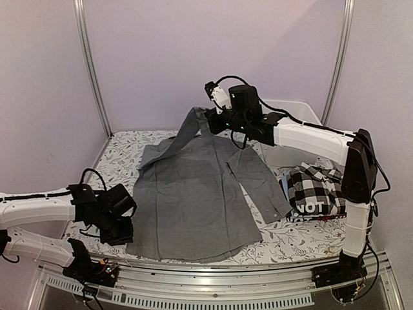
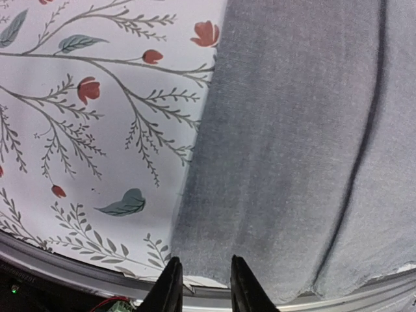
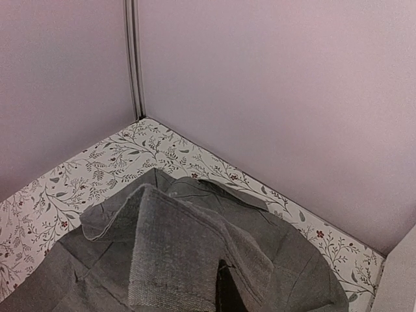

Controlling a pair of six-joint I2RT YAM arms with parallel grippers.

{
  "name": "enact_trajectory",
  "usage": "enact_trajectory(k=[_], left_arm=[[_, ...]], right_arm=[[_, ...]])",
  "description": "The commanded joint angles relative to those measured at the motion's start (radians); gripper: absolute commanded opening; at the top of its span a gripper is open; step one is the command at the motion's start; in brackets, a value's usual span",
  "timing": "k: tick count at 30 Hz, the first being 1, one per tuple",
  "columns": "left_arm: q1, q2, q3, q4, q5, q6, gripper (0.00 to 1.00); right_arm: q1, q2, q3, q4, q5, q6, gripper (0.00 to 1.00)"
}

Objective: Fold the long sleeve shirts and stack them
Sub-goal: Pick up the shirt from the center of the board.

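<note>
The left gripper will next grab the grey shirt (image 1: 193, 194) by the near outer corner of its hem, to fold that side of the shirt inward over the body.
A plain grey button-up shirt (image 1: 193, 194) lies spread on the flowered table (image 1: 122, 152). My right gripper (image 1: 210, 119) is shut on the end of its left sleeve and holds that part lifted at the back. In the right wrist view the grey cloth (image 3: 175, 253) drapes over the gripper (image 3: 222, 296) and hides most of its fingers. My left gripper (image 1: 124, 227) is low at the shirt's near left corner. In the left wrist view its fingers (image 2: 170, 286) stand apart over the hem (image 2: 260, 195), gripping nothing. A black-and-white checked shirt (image 1: 316, 184) lies folded on a dark one lettered "NOT" (image 1: 311, 208).
A white bin (image 1: 293, 113) stands at the back right behind the right arm. A pale blue cloth edge (image 1: 284, 184) shows beside the folded pile. The table's metal front rail (image 2: 78, 270) runs just below the left gripper. Walls close the table at the back and both sides.
</note>
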Motion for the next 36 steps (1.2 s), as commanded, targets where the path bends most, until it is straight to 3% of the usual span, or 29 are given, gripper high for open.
enact_trajectory(k=[1,16,23,26,36], left_arm=[[0.019,-0.004,-0.034,-0.016,-0.001,-0.038,0.27],[0.043,-0.003,-0.132,0.093,0.11,-0.037,0.24],[0.043,-0.015,-0.148,0.117,0.139,-0.037,0.1],[0.043,-0.019,-0.135,0.091,0.116,-0.042,0.0],[0.056,-0.089,-0.019,-0.031,-0.019,-0.04,0.0]], right_arm=[[0.002,-0.067,-0.03,0.021,-0.052,0.045,0.0],[0.002,-0.094,-0.046,0.021,-0.067,0.048,0.0],[0.003,-0.092,-0.047,0.027,-0.067,0.052,0.0],[0.002,-0.092,-0.043,0.027,-0.064,0.05,0.0],[0.001,-0.059,0.036,0.022,-0.012,-0.032,0.0]])
